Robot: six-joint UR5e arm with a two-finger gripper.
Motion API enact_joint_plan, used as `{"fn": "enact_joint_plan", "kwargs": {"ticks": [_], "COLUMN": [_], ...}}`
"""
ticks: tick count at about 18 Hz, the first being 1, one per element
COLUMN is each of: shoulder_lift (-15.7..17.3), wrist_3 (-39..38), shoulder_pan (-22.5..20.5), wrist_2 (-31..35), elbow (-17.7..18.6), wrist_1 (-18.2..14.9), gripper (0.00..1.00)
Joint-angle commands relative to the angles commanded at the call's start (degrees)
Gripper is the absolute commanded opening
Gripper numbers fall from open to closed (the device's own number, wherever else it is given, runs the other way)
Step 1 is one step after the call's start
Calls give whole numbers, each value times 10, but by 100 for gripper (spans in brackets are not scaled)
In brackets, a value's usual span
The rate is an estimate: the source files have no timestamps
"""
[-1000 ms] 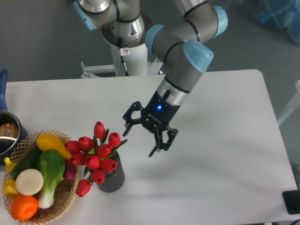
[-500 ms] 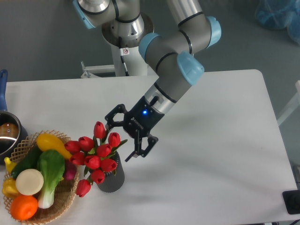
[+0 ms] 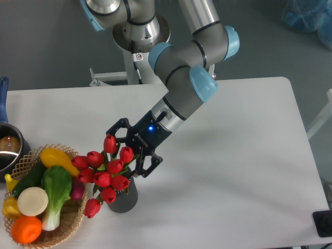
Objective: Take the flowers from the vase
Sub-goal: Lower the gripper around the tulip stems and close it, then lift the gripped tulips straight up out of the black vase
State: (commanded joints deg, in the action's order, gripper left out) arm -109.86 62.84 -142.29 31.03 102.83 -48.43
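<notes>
The gripper grabs the flowers' stems next, to lift the flowers [image 3: 104, 174] out of the dark grey vase [image 3: 124, 198].
The flowers [image 3: 104, 174], red tulip buds with green leaves, stand in the dark grey ribbed vase [image 3: 124, 198] near the table's front left. They lean left toward the basket. My gripper [image 3: 124, 153] is open, with one finger above the top bud and the other at the bunch's right side. The upper right buds lie between the fingers. Nothing is clamped.
A wicker basket [image 3: 67, 225] of toy vegetables sits just left of the vase, its rim close to the flowers. A metal pot [image 3: 8, 148] with a blue handle is at the far left edge. The arm reaches in from the back centre.
The gripper has moved left, from just right of the bunch to straddling its upper right buds. It stays open. Flowers and vase have not moved.
</notes>
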Motion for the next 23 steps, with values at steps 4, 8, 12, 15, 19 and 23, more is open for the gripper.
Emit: {"fn": "enact_joint_plan", "kwargs": {"ticks": [4, 8, 12, 15, 19, 23], "shoulder_lift": [-2, 2, 3, 4, 5, 8], "wrist_3": [18, 18, 18, 17, 11, 1], "shoulder_pan": [-5, -20, -32, -36, -42, -46], "wrist_2": [-1, -15, -34, -54, -77, -91], "elbow": [-1, -3, -13, -25, -34, -34], "wrist_1": [0, 1, 1, 1, 0, 0], "gripper": [22, 0, 0, 1, 2, 2]}}
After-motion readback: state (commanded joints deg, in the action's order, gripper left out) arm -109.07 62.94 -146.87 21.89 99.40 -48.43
